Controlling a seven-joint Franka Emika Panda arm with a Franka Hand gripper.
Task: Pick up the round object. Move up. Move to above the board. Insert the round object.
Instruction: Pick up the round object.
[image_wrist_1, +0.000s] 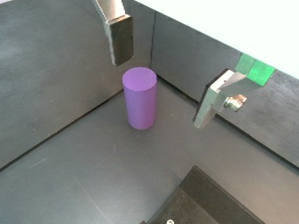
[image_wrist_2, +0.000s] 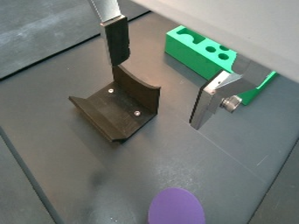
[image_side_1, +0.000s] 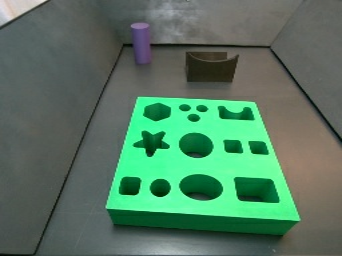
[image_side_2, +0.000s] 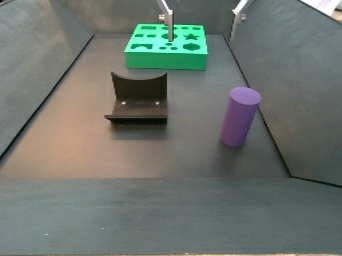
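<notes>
I should insert the purple cylinder peg into the green board (image_side_1: 198, 160), so next my gripper should hold the peg by its upper end (image_side_1: 140, 29).
The round object, a purple cylinder peg (image_wrist_1: 140, 98), stands upright on the dark floor near a wall; both side views show it (image_side_1: 139, 42) (image_side_2: 239, 116). Only its top (image_wrist_2: 176, 208) shows in a wrist view. The green board (image_side_1: 198, 160) with shaped holes lies flat on the floor, also seen in a side view (image_side_2: 167, 45) and a wrist view (image_wrist_2: 211, 54). My gripper (image_wrist_1: 162, 92) is open and empty, well above the floor. The peg is below it, nearer one finger (image_wrist_1: 121, 39) and touching neither. The fingers show at the edge of a side view (image_side_2: 166, 14).
The fixture (image_side_2: 138, 97), a dark bracket with a curved notch, stands on the floor between the peg and the board, also seen in a wrist view (image_wrist_2: 117, 109) and a side view (image_side_1: 210, 65). Dark walls (image_side_2: 274, 60) enclose the floor on the sides.
</notes>
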